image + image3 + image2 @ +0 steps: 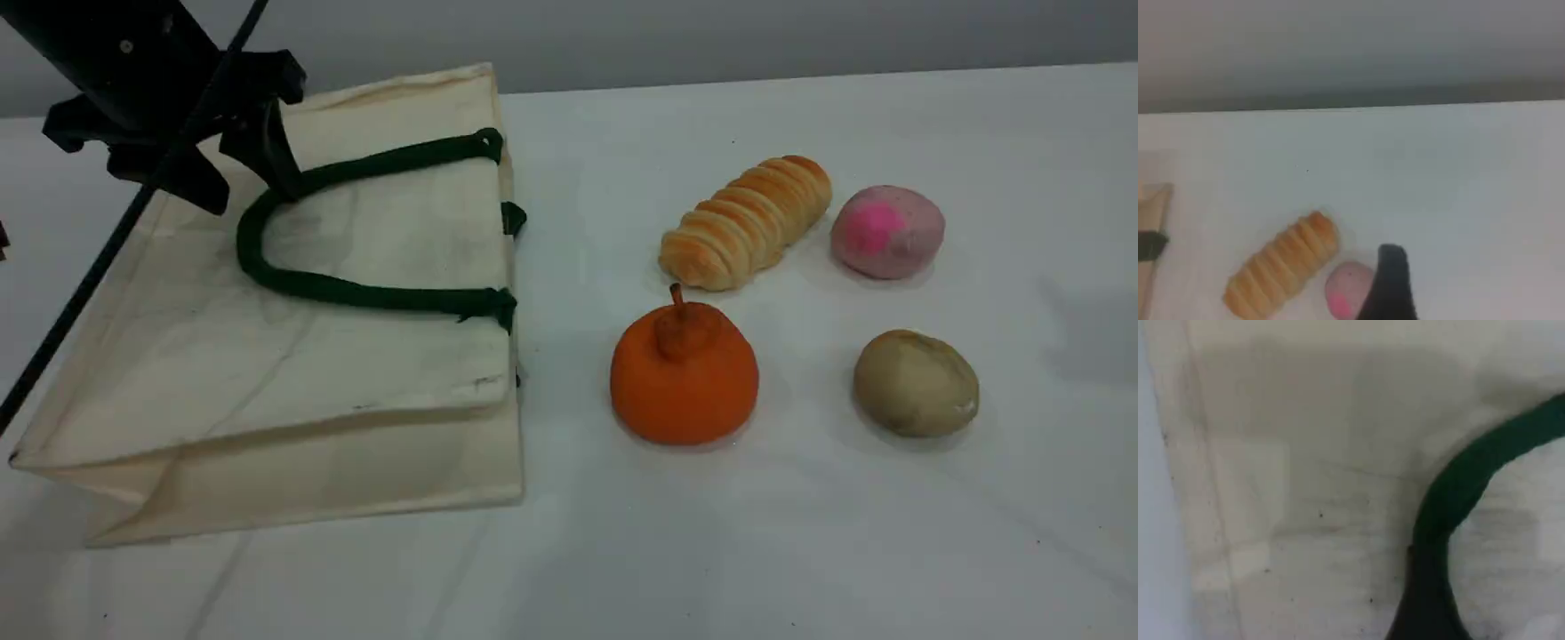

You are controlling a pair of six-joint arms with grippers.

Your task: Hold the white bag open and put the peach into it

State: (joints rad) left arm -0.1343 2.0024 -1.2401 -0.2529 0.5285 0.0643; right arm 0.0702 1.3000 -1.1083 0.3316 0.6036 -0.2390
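Note:
Next, my left gripper grips the white bag's green rope handle to hold the bag open, since the bag's cloth [203,341] lies flat on the tabletop.
The white bag [267,373] lies flat on its side at the table's left, mouth facing right, with one dark green rope handle [356,292] looped across its upper face. My left gripper [242,182] hovers open over the bag's far left part, and its right finger [271,156] touches the bend of that handle. Up close, the left wrist view shows the bag cloth [1305,487] and the handle [1458,487]. The peach [887,231] rests on the table at the far right, pale pink with a magenta patch. In the right wrist view one dark fingertip [1390,280] stands just right of the peach [1343,290], nothing held.
A ridged bread roll [747,222] lies left of the peach. An orange stemmed fruit [683,369] and an olive-brown lump [916,382] sit nearer the front. A black cable [89,267] slants across the bag's left side. A grey wall stands behind the table.

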